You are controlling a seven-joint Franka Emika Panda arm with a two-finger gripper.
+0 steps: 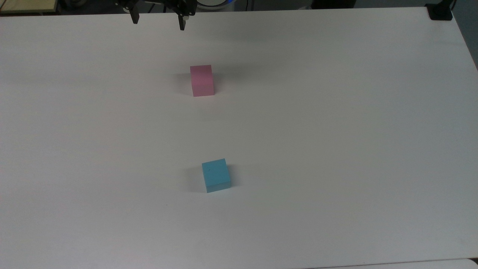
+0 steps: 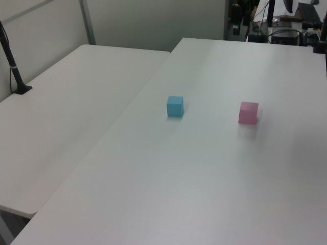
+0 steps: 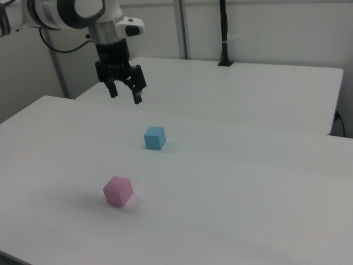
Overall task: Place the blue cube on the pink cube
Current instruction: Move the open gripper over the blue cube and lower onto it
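Next, my gripper grabs the blue cube by its opposite sides to set the blue cube on top of the pink cube.
The light blue cube rests on the white table. The pink cube stands apart from it, higher up in the top view. My gripper hangs open in the air at the top edge of the top view, beyond the pink cube and holding nothing. In the right view it is above and left of the blue cube.
A second white table adjoins this one on the left view's left. A black post stands on that table. A black clamp sits at the top view's upper right corner.
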